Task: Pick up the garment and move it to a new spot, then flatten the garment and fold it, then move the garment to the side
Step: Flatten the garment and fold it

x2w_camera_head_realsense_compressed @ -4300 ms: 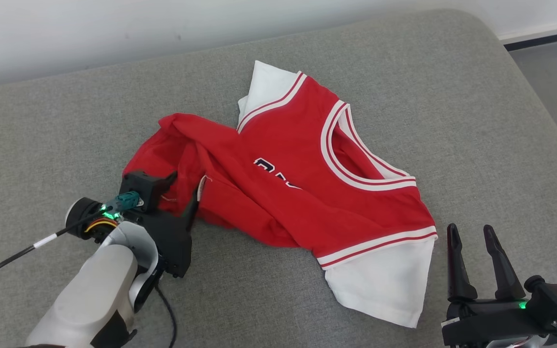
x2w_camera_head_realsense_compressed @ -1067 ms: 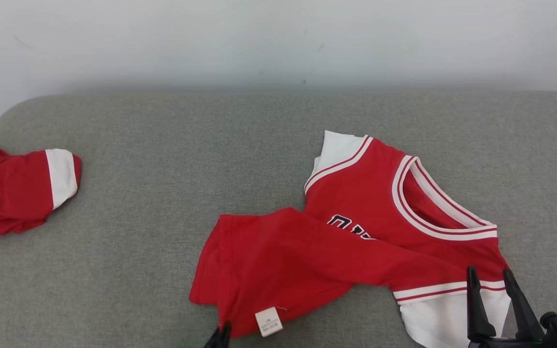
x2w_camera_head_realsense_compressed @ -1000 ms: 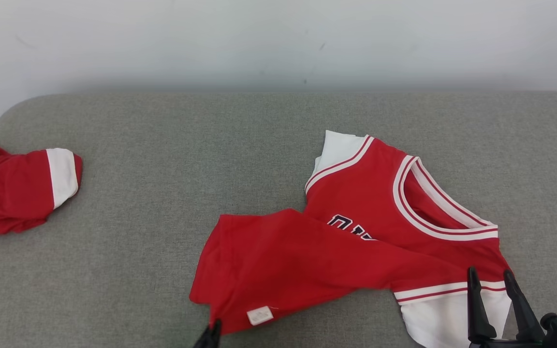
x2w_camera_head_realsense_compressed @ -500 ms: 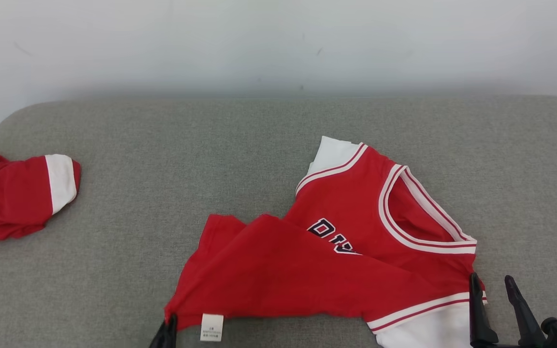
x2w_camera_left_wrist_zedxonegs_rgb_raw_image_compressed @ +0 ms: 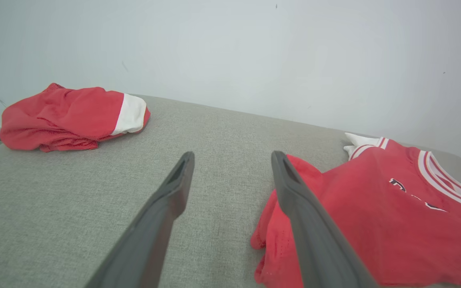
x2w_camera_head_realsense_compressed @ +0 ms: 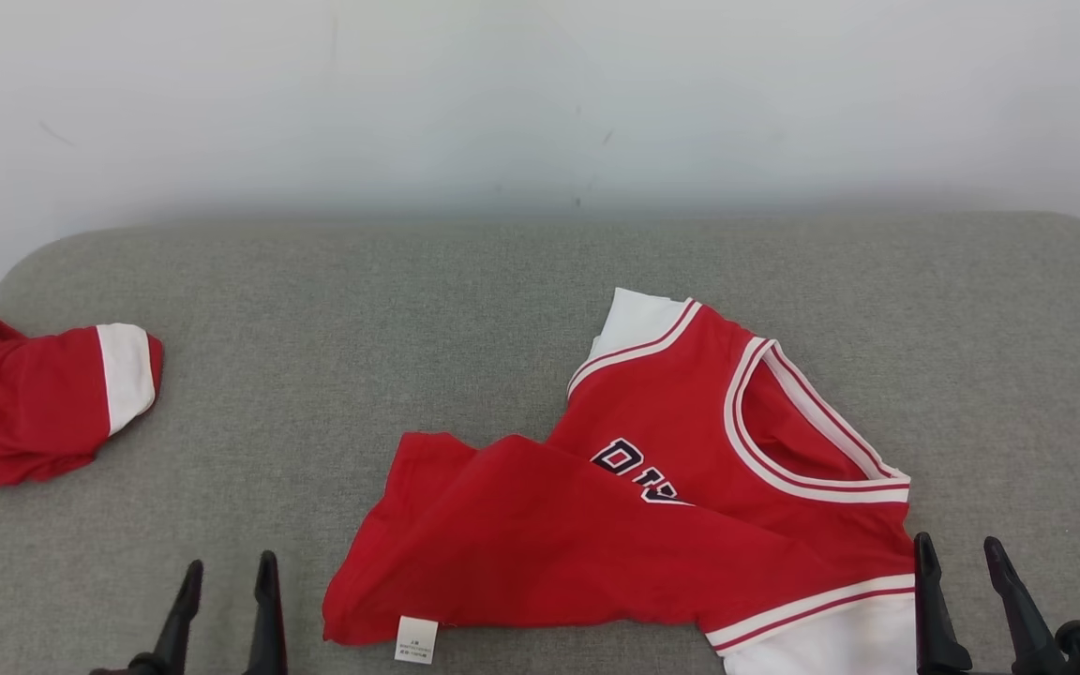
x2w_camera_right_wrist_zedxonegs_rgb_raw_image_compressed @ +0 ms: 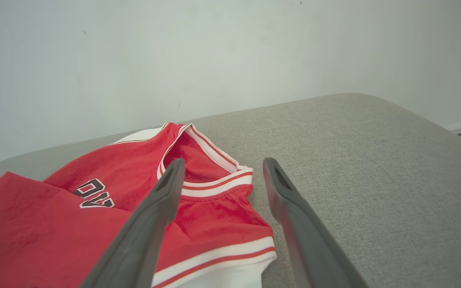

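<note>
The jersey (x2w_camera_head_realsense_compressed: 671, 439) should be lifted to a new spot and flattened, so my right gripper will grab its white sleeve (x2w_camera_head_realsense_compressed: 817, 636) next.
The garment (x2w_camera_head_realsense_compressed: 671, 487) is a red jersey with white striped trim and white sleeves. It lies half spread on the grey cushion (x2w_camera_head_realsense_compressed: 427, 319), its lower part folded up over the dark lettering, a white tag at the near hem. My left gripper (x2w_camera_head_realsense_compressed: 226, 570) stands open just left of the hem corner, holding nothing; the left wrist view shows the jersey (x2w_camera_left_wrist_zedxonegs_rgb_raw_image_compressed: 374, 212) to the right of the open left gripper (x2w_camera_left_wrist_zedxonegs_rgb_raw_image_compressed: 232, 158). My right gripper (x2w_camera_head_realsense_compressed: 957, 553) is open at the jersey's near right sleeve, and in its own view the right gripper (x2w_camera_right_wrist_zedxonegs_rgb_raw_image_compressed: 222, 164) frames the collar (x2w_camera_right_wrist_zedxonegs_rgb_raw_image_compressed: 210, 176).
A second red garment with a white band (x2w_camera_head_realsense_compressed: 34, 398) lies bunched at the cushion's far left edge, also seen as a red heap (x2w_camera_left_wrist_zedxonegs_rgb_raw_image_compressed: 70, 118). A pale wall (x2w_camera_head_realsense_compressed: 540, 94) rises behind the cushion. Bare grey cushion stretches between the two garments.
My left gripper pulled the hem corner leftwards, then let go of it and opened, ending left of the jersey. The camera tilted up a lot. The right gripper stayed open in place.
</note>
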You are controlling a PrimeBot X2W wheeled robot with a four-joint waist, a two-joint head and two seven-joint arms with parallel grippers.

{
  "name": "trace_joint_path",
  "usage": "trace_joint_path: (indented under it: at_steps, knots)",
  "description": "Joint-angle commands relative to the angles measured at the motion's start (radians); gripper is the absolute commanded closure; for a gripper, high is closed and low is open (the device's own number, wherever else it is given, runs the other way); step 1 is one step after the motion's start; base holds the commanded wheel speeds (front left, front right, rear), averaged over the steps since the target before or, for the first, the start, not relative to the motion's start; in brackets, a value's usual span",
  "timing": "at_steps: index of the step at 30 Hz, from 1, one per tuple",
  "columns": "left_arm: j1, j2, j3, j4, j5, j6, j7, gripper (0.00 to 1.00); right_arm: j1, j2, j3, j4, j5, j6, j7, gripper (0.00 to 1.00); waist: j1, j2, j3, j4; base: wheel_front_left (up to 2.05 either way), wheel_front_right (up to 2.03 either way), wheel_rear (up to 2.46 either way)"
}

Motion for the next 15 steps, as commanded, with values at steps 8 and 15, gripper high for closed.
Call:
trace_joint_path:
  at_steps: [8,15]
  knots:
    - [-0.002,-0.008,0.076,-0.015,0.054,-0.012,-0.003,0.00,0.015,-0.027,0.031,-0.020,-0.012,-0.002,-0.001,0.00,0.0000,0.0000,-0.024,-0.016,0.00,0.00,0.00]
    - [0.007,0.006,0.092,-0.009,0.097,-0.017,-0.003,0.00,0.024,-0.039,0.051,-0.038,-0.016,-0.002,-0.001,0.00,0.0000,0.0000,-0.037,-0.036,0.00,0.00,0.00]
